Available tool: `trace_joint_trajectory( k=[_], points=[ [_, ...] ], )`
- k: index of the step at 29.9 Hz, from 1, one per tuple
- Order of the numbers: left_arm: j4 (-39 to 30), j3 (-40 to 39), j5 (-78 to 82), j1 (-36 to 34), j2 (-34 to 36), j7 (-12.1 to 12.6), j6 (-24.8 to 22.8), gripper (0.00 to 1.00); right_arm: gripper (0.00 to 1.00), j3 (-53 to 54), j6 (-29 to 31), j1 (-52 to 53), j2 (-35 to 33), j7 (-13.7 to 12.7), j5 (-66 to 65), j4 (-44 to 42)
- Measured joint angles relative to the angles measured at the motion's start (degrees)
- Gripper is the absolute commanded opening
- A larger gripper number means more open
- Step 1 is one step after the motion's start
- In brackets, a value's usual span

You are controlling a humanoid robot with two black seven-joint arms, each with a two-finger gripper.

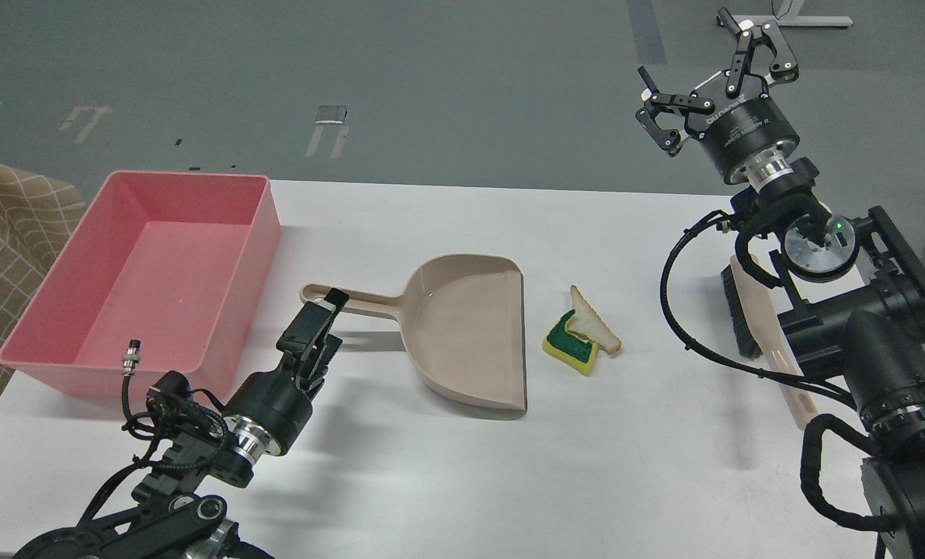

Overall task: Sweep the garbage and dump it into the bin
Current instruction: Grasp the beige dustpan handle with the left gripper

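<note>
My left gripper is to take hold of the dustpan by its narrow handle (pixel 361 302) next, because the broad scoop (pixel 466 334) is wider than my fingers can open.
The garbage lies together on the white table: a yellow sponge (pixel 573 344) with its green face up, and a triangular bread slice (pixel 596 324) leaning on it. They sit just right of the open mouth of the beige dustpan (pixel 470 334). The pink bin (pixel 81 256) stands at the left, with nothing inside. My left gripper (pixel 330 320) hovers over the end of the dustpan handle (pixel 353 299), jaws slightly open, holding nothing. My right gripper (pixel 687 48) is raised high at the far right, open and empty.
A beige brush (pixel 743 304) with dark bristles lies on the table's right side, partly hidden under my right arm, its handle pointing toward the near edge. A checked brown cloth (pixel 4 248) hangs left of the table.
</note>
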Motion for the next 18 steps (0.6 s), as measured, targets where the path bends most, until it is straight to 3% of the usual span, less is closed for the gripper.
trace_joint_trajectory(
  k=[6,11,18],
  points=[
    [4.3,0.0,0.2,-0.8,-2.9,-0.2,0.0,0.98,1.00,0.0,0.0,0.0,0.0,0.0,0.0,0.2],
    [8.3,0.0,0.2,-2.0,-5.7,-2.7,0.0,0.98,1.00,0.0,0.0,0.0,0.1,0.0,0.0,0.4],
    [11.8,0.0,0.2,-3.9,-7.7,-3.3,0.0,0.97,1.00,0.0,0.0,0.0,0.3,0.0,0.0,0.4]
  ],
)
